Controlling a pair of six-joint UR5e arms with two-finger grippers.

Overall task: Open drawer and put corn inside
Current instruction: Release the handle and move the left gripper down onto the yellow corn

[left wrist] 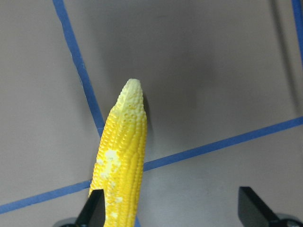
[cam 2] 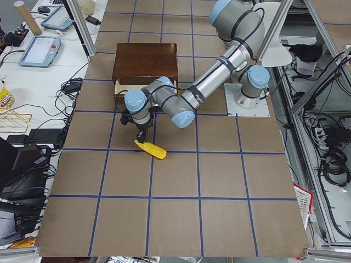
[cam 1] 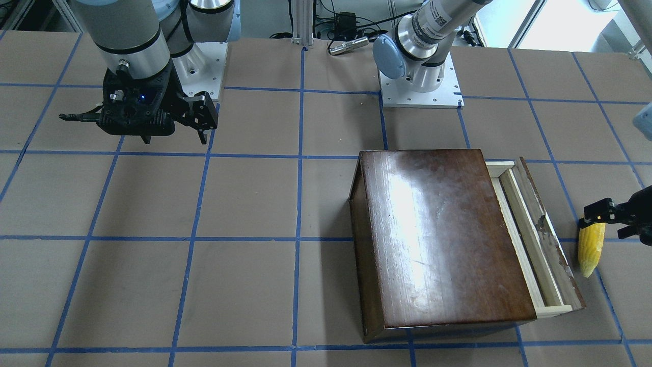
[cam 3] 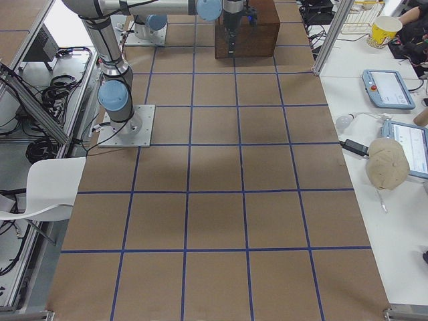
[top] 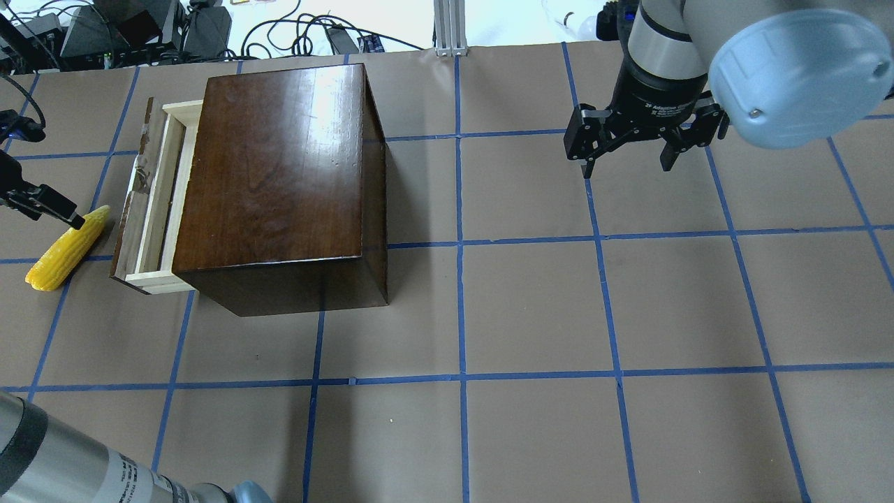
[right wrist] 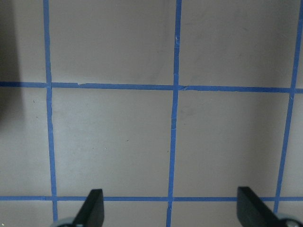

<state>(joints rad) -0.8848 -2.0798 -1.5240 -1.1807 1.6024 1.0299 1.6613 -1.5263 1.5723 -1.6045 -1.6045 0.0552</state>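
Note:
My left gripper grabs the corn by the end (cam 1: 592, 231) opposite its pale tip next, to put the corn inside the open drawer (cam 1: 530, 235).
The corn (top: 64, 249) is a yellow cob lying on the table just left of the drawer (top: 150, 202), its pale tip toward the drawer front. The drawer is pulled partly out of the dark-brown box (top: 279, 161), showing its pale wood tray. My left gripper (cam 1: 611, 224) is open, low over the cob's end away from the pale tip. In the left wrist view (left wrist: 173, 213) the corn (left wrist: 120, 165) lies beside one finger, not between the pads. My right gripper (top: 625, 150) is open and empty, held above the table far right of the box.
The table is brown board with a blue tape grid (top: 461, 244). Both arm bases (cam 1: 420, 92) stand at the robot's edge. Cables and equipment (top: 140, 35) lie past the far edge behind the box. The left arm's forearm (top: 84, 468) crosses the near left corner.

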